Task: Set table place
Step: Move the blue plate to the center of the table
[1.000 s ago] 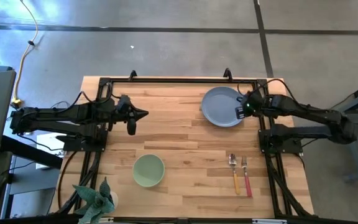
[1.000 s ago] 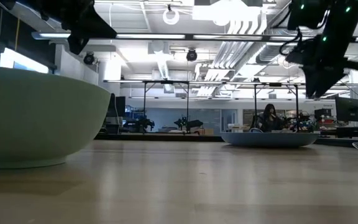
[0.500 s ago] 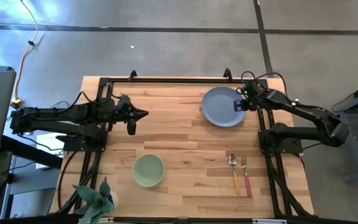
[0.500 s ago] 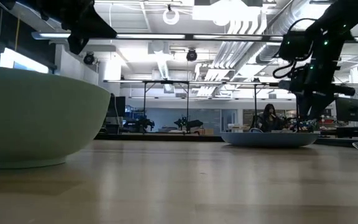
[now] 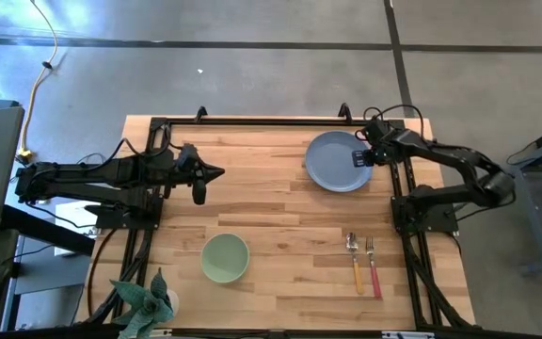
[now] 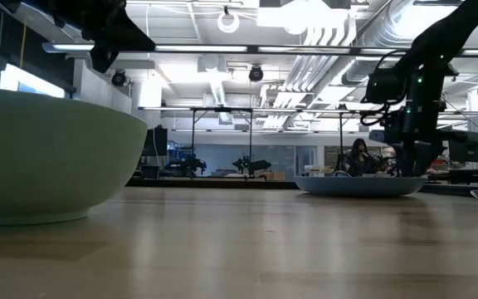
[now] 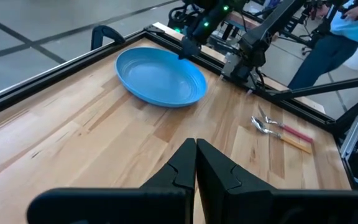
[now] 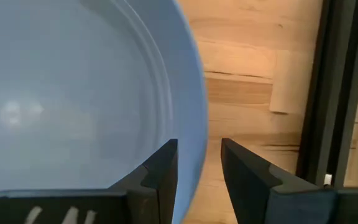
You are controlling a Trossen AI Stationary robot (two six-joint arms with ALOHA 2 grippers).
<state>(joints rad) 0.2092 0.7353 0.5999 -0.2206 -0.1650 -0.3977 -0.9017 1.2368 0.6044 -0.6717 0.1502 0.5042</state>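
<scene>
The grey-blue plate should be set in its place for the meal, so my right gripper will next grab its rim (image 5: 365, 173) (image 8: 194, 137).
The round grey-blue plate (image 5: 332, 162) lies flat on the table at the far right. My right gripper (image 5: 358, 157) is open, pointing down at the plate's right rim. In the right wrist view one finger (image 8: 163, 171) stands over the plate's inside and the other (image 8: 247, 177) outside the rim (image 8: 197, 124). I cannot tell whether they touch it. My left gripper (image 5: 216, 173) is shut and empty above the table's left middle. The pale green bowl (image 5: 225, 257) stands near the front. The yellow-handled spoon (image 5: 355, 264) and the red-handled fork (image 5: 373, 268) lie side by side at the front right.
The black metal frame (image 5: 271, 121) runs along the far edge and down both sides; its right rail (image 8: 328, 93) lies close beside the plate. A small green plant (image 5: 144, 301) stands at the front left corner. Bare wood (image 5: 280, 202) lies between plate, bowl and cutlery.
My right gripper has come down from well above the table to the level of the plate's right rim, shifting a little toward the table's far and left edges. The plate has stayed where it was.
</scene>
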